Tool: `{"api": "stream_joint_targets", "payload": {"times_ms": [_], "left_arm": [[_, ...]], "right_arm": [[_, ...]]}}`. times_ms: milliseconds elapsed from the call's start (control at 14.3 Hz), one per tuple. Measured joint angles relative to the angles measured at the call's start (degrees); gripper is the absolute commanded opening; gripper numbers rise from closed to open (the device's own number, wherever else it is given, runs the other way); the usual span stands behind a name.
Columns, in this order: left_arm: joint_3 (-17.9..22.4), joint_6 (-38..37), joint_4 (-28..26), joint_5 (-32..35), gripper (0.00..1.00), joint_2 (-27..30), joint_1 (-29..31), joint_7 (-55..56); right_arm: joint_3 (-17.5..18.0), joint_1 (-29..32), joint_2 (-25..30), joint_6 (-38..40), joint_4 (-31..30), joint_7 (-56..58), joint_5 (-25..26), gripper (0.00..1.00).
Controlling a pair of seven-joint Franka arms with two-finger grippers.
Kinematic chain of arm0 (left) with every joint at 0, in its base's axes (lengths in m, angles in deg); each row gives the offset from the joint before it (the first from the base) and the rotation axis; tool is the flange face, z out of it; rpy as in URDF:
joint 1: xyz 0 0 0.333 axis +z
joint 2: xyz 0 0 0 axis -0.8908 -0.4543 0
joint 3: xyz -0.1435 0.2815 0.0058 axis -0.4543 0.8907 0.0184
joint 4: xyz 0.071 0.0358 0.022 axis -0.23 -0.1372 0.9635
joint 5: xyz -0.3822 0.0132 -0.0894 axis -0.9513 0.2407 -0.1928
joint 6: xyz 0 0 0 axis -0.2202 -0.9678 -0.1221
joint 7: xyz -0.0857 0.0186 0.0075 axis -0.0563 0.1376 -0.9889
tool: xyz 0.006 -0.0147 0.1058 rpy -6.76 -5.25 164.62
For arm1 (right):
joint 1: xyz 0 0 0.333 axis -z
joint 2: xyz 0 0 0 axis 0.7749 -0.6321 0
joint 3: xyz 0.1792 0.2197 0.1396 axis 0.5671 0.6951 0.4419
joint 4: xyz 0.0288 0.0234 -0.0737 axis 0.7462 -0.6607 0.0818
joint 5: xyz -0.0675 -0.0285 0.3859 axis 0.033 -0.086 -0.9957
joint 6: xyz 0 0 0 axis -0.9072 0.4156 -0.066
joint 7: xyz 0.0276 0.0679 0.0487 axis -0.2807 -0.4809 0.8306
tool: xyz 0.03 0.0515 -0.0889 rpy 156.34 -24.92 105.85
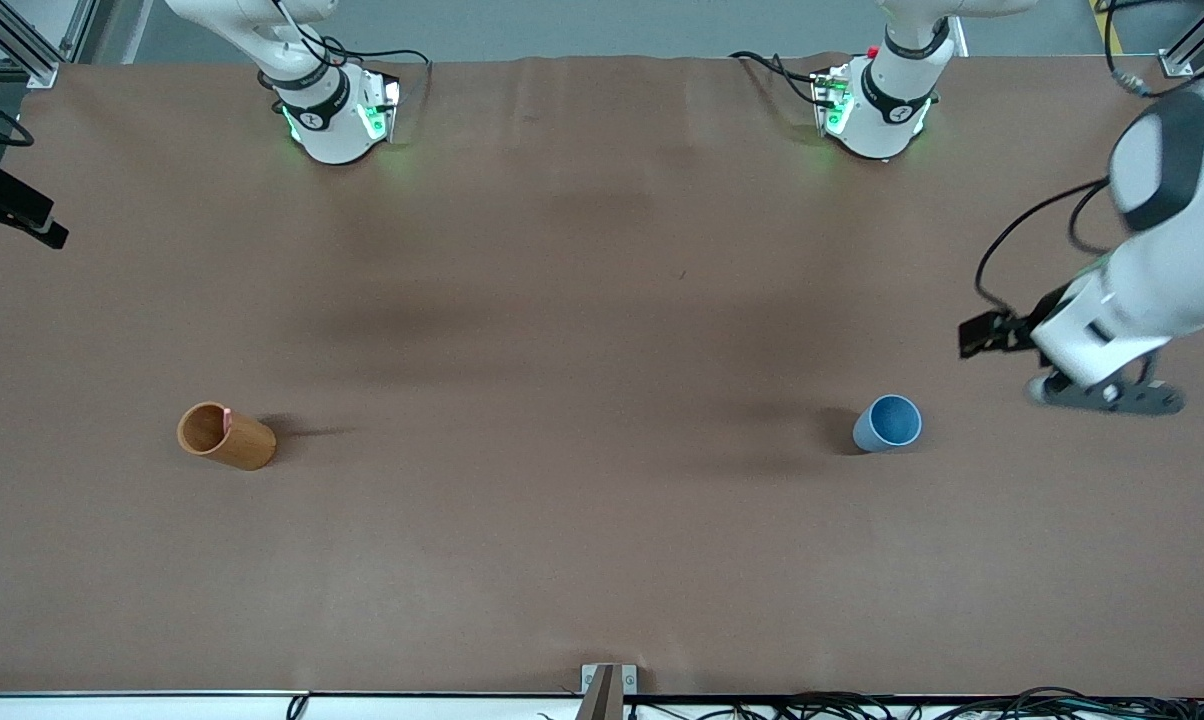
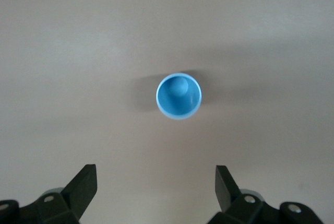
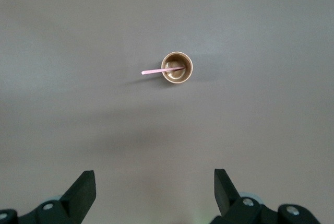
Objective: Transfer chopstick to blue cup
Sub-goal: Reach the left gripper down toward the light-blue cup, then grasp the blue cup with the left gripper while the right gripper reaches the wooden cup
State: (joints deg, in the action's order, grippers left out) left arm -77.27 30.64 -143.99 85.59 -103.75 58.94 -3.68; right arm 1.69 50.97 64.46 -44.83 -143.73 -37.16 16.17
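My left gripper takes hold of the blue cup by its rim (image 1: pixel 889 398) next, to bring the blue cup (image 1: pixel 888 422) close for the chopstick transfer.
The blue cup (image 1: pixel 888 422) stands upright and empty toward the left arm's end of the table; it also shows in the left wrist view (image 2: pixel 178 96). A pale pink chopstick (image 3: pixel 162 70) leans in the orange-brown cup (image 3: pixel 177 67), its tip past the rim. In the front view only a pink bit of the chopstick (image 1: pixel 228 418) shows in that cup (image 1: pixel 225 435), toward the right arm's end. My left gripper (image 2: pixel 155 174) is open and empty, high over the table beside the blue cup. My right gripper (image 3: pixel 155 177) is open and empty, high above the orange-brown cup.
The two arm bases (image 1: pixel 332 110) (image 1: pixel 877 110) stand along the table's edge farthest from the front camera. The left arm's hand (image 1: pixel 1107 392) hangs over the table's end. A metal bracket (image 1: pixel 607 690) and cables lie at the edge nearest the front camera.
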Motion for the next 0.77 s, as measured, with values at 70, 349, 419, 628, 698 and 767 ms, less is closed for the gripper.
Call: {"api": "stream_joint_targets", "payload": {"times_ms": [70,349,419,628,698,767], "left_arm": [[0.00,4.34,-2.26,-0.02,1.00,-1.59,0.00,0.21],[0.03,19.31,-10.13,-0.03,0.99,-7.23,0.01,1.42],[0.03,21.83,-11.25,-0.03,0.95,-8.45,0.01,2.16],[0.03,26.09,-13.25,-0.03,0.63,-10.65,0.01,3.11],[0.04,26.98,-13.61,-0.03,0.45,-11.05,0.01,3.18],[0.04,28.09,-13.87,-0.03,0.25,-11.46,0.01,3.18]], "right_arm": [[0.00,0.00,0.00,0.00,0.00,0.00,0.00,1.00],[-0.01,0.02,-0.06,-0.43,0.00,0.00,0.00,1.00],[-0.04,0.09,-0.18,-1.33,-0.01,0.00,0.00,1.00],[-0.21,0.30,-2.09,-5.75,-0.37,0.01,0.01,1.00],[-0.25,0.34,-3.49,-8.26,-0.68,0.01,0.02,1.00],[-0.28,0.37,-5.36,-10.95,-0.95,0.02,0.03,1.00]]}}
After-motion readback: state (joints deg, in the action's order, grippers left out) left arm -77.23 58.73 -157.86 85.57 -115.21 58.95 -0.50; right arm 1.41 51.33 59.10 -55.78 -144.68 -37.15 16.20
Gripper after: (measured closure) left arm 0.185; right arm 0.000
